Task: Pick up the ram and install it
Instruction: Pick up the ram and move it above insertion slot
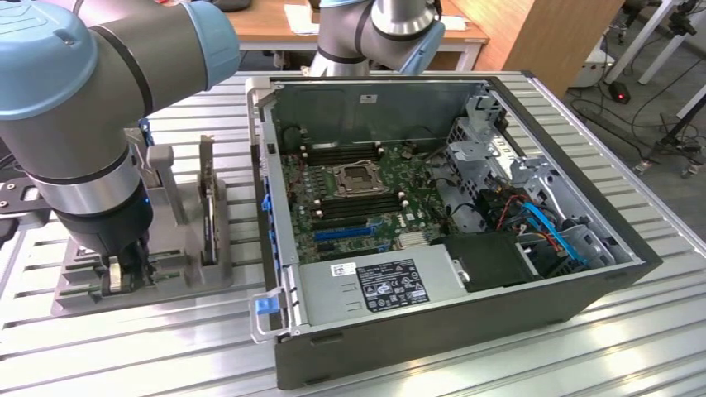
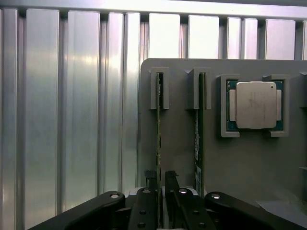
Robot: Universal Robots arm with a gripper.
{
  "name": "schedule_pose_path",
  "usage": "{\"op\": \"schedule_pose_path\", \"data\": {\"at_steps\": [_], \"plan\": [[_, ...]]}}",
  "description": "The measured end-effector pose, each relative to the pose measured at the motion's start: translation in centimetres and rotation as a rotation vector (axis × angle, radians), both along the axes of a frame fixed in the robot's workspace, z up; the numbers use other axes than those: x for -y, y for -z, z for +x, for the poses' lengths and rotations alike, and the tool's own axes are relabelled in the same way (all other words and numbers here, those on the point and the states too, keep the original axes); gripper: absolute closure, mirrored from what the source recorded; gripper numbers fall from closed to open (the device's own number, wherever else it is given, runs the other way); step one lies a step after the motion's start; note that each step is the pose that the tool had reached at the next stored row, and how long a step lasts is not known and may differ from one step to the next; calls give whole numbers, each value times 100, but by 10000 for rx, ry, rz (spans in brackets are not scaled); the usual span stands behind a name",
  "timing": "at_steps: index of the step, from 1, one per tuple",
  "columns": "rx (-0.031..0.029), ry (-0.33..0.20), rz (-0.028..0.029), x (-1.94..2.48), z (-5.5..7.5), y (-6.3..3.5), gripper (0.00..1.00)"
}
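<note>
Grey holder posts are holding the ram (image 2: 159, 124) at its ends. My gripper should next grab the ram by its bare top edge (image 2: 159, 182) between the posts.
The ram (image 2: 159, 124) is a thin green stick standing on edge in a slot of the grey holder (image 2: 240, 163). My gripper (image 2: 160, 184) straddles its near end, one dark finger (image 2: 149, 182) on each side and a narrow gap still showing, so the jaws stand open around it. In the exterior view the gripper (image 1: 124, 277) reaches straight down into the holder (image 1: 210, 277) at the exterior view's left, where the arm hides the ram.
A matching second green stick (image 2: 197, 129) stands in the neighbouring slot, with a processor chip (image 2: 255, 105) in its frame beside it. The open computer case (image 1: 441, 207) with its motherboard memory slots (image 1: 342, 153) lies at the exterior view's right on the ribbed metal table (image 1: 132, 356).
</note>
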State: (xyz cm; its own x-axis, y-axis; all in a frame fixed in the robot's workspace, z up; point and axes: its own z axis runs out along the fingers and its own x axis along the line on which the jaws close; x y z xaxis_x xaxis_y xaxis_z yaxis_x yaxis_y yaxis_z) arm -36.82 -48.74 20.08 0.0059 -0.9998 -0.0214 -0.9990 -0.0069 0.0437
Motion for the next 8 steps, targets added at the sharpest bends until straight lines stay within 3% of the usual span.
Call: {"op": "schedule_pose_path", "data": {"at_steps": [1, 8], "plan": [[-1, 0, 0, 0, 0, 0, 82], [0, 0, 0, 0, 0, 0, 82]]}}
